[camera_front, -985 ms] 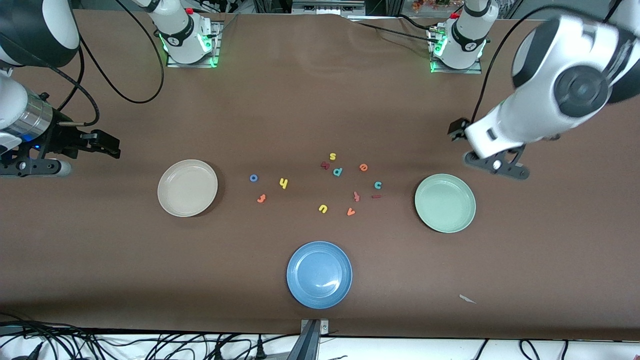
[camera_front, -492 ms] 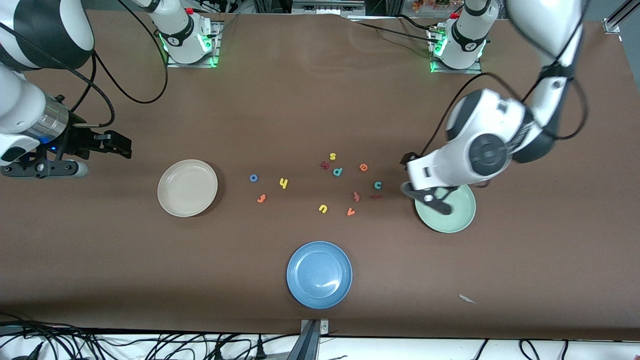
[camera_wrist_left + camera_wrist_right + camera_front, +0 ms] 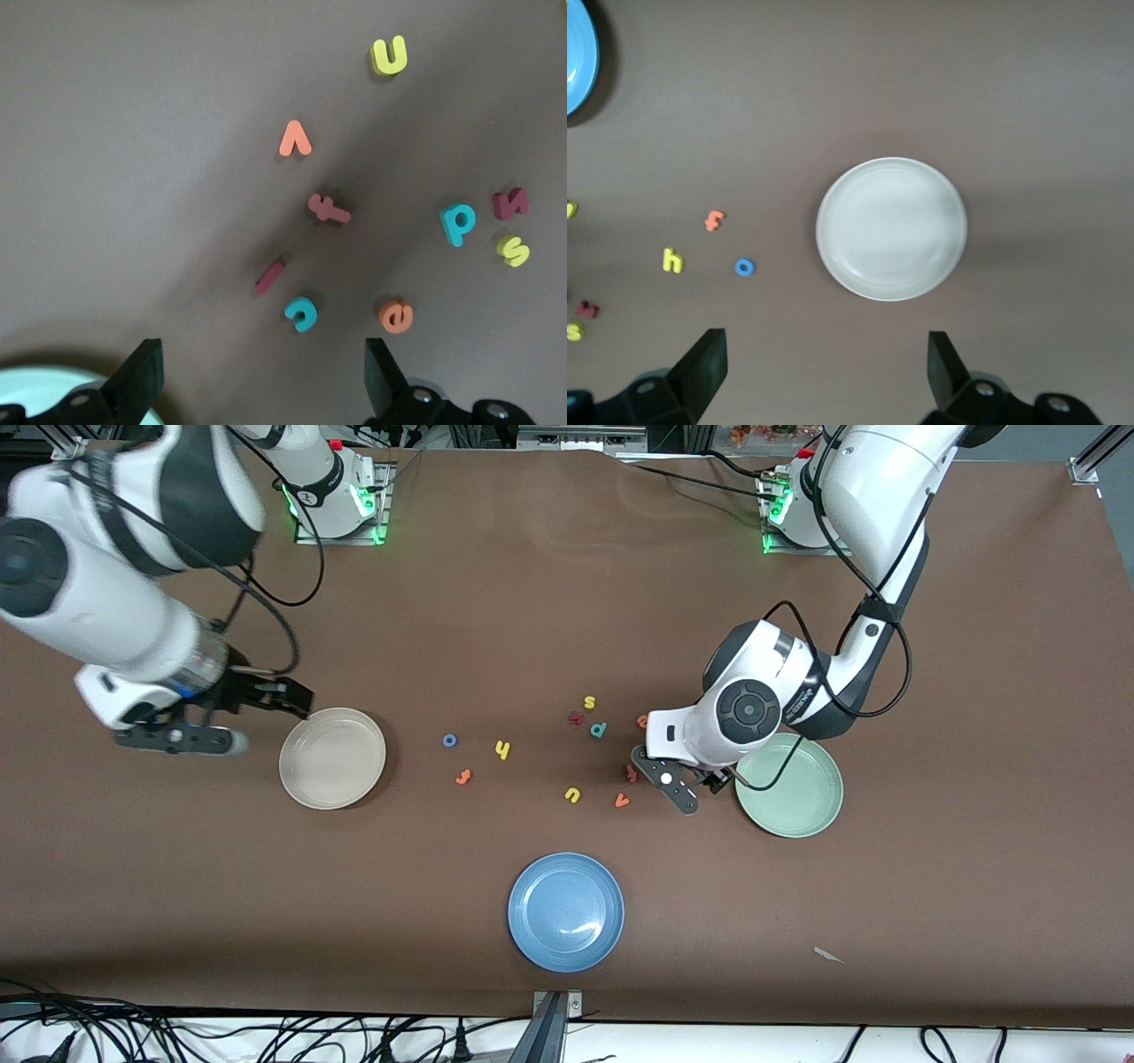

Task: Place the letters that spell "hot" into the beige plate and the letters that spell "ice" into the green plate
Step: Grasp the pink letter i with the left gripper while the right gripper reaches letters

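Note:
My left gripper takes hold of the dark red "i" by its straight stem (image 3: 269, 276) next, so as to spell "ice" in the green plate (image 3: 40, 388).
The beige plate (image 3: 332, 758) lies toward the right arm's end, the green plate (image 3: 797, 793) toward the left arm's end. Between them are the blue "o" (image 3: 449, 740), yellow "h" (image 3: 502, 750) and orange "t" (image 3: 462, 777). The orange "e" (image 3: 396, 315), teal "c" (image 3: 302, 312) and dark red "i" (image 3: 269, 276) lie close together beside the green plate. My left gripper (image 3: 261, 381) hangs open over the table next to the "c". In the front view its hand hides the "c" and "i". My right gripper (image 3: 824, 363) hangs open beside the beige plate (image 3: 891, 228).
A blue plate (image 3: 565, 911) sits nearest the front camera. Other letters lie in the cluster: yellow "u" (image 3: 572, 794), orange "v" (image 3: 622, 801), pink "f" (image 3: 329, 209), teal "p" (image 3: 599, 730), dark red "n" (image 3: 576, 717), yellow "s" (image 3: 589, 702). A paper scrap (image 3: 828, 955) lies near the front edge.
The left arm swung down from beside the green plate, across it, to over the letters. The right arm moved in from the table's end to beside the beige plate. Both stayed open.

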Motion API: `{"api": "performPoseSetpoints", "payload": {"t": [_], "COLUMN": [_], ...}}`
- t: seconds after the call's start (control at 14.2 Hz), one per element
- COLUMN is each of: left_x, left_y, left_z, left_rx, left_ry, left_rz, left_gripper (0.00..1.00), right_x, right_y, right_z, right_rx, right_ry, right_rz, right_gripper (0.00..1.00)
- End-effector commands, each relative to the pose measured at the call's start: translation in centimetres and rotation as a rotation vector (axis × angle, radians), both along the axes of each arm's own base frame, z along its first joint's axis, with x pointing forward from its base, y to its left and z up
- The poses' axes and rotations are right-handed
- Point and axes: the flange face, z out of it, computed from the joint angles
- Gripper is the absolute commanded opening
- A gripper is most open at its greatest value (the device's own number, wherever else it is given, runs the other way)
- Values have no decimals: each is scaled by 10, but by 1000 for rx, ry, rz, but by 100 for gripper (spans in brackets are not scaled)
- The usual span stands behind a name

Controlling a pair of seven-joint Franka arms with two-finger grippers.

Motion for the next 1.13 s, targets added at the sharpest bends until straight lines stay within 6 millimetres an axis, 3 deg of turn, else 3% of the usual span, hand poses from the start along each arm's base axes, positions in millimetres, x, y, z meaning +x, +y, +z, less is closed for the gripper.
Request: {"api": "performPoseSetpoints", "payload": {"t": [0.0, 0.07, 0.21, 0.28, 0.49, 0.63, 0.91, 0.98, 1.05], "left_x": [5, 3, -3, -2, -7, -7, -16, -17, -19], "left_y": [2, 4, 4, 5, 4, 6, 4, 6, 7], "left_z": [-35, -42, -60, -70, -88, -99, -109, -109, -112], "left_rx": [-6, -11, -19, -23, -31, -39, -32, -30, -26], "left_ry": [-15, -23, -30, -33, -41, -48, -33, -30, -24], "left_rz": [-72, -71, -70, -67, -67, -61, -69, -68, -67], "left_gripper": [100, 99, 74, 68, 57, 57, 57, 51, 38], "right_x": [-8, -10, -12, -15, -19, -22, -28, -31, -35], "right_y": [38, 55, 88, 104, 146, 173, 198, 201, 206], "right_z": [-32, -46, -73, -84, -123, -157, -210, -223, -232], "right_rx": [9, 3, -3, -6, -1, 27, 75, 85, 97], "right_ry": [-13, -4, -6, -8, -35, -49, -31, -46, -64], "right_rz": [-58, -62, -63, -79, -132, -192, -253, -288, -310], "right_gripper": [100, 100, 100, 100, 100, 100, 100, 100, 100]}}
